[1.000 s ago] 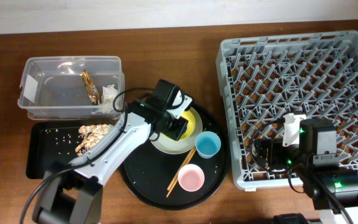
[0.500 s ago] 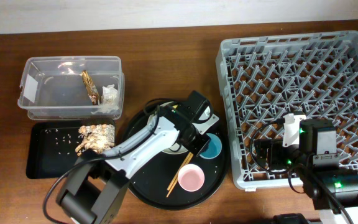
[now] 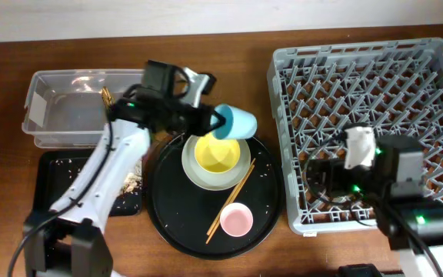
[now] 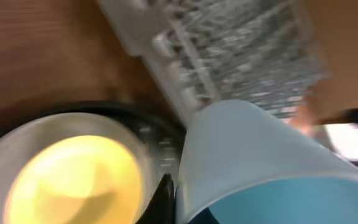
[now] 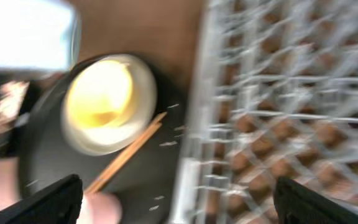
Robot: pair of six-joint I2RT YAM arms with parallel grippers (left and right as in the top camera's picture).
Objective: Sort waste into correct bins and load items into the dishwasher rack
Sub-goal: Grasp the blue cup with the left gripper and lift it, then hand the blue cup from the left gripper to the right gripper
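The blue cup is to go into the rack opening-first, so my right gripper should next grab the cup's closed bottom, opposite its rim that my left gripper holds.
My left gripper is shut on the blue cup and holds it tilted above the far rim of the round black tray; the cup fills the lower right of the left wrist view. The yellow bowl sits in the grey-green plate on that tray, with the chopsticks and pink cup beside it. The grey dishwasher rack stands at the right. My right gripper is open and empty over the rack's left front edge.
The clear tub at the back left holds a brown-gold wrapper strip and a napkin. The shallow black tray in front of it holds brownish food scraps. The round tray lies right beside the rack.
My left gripper has closed on the blue cup, lifted it off the round tray and swung it back and left. The right arm has shifted slightly left.
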